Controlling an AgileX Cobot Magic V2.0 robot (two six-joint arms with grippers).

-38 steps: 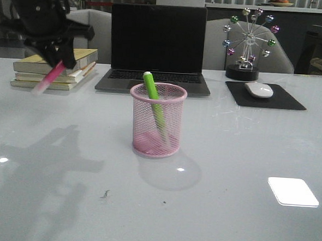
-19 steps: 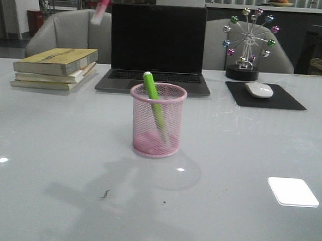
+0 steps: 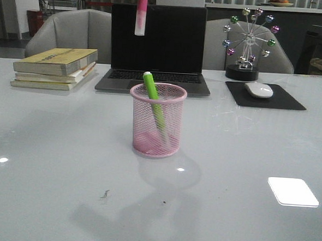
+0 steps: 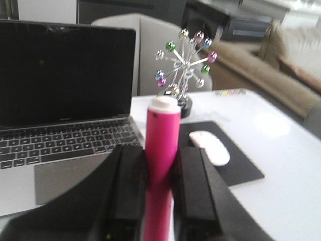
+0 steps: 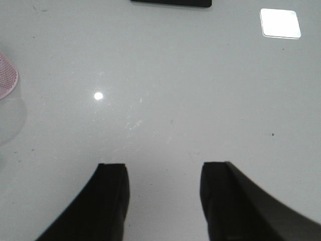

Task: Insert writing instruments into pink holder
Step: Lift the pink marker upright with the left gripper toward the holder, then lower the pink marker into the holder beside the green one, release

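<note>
The pink marker's lower end (image 3: pixel 139 32) is high above the pink holder's rim (image 3: pixel 171 87), so my left gripper should keep holding the pink marker for now. It needs to lower about 9 cm and move about 4 cm across, toward the middle of the holder, before it lets go of the marker.
The pink holder (image 3: pixel 156 120) stands mid-table with the green marker (image 3: pixel 154 102) leaning inside it, whitish cap up. The pink marker (image 3: pixel 141 13) hangs at the top edge of the front view, its lower end in front of the laptop's screen and up-left of the holder, whitish end down. In the left wrist view my left gripper (image 4: pixel 161 155) is shut on this pink marker (image 4: pixel 162 145), whose end sticks out past the fingers. My right gripper (image 5: pixel 163 173) is open over bare table with nothing between its fingers; the holder's base (image 5: pixel 7 78) shows at the right wrist view's edge. Neither arm's body shows in the front view.
A black laptop (image 3: pixel 157 46) sits open behind the holder. Stacked books (image 3: pixel 55 67) lie at the back left. A white mouse (image 3: pixel 259 90) rests on a black pad (image 3: pixel 265 96) at the back right, next to a ferris-wheel ornament (image 3: pixel 249 41).
The pink marker has risen from low over the books at the left to high in the frame, then shifted right toward the holder and turned nearly upright. The left arm left the front view.
</note>
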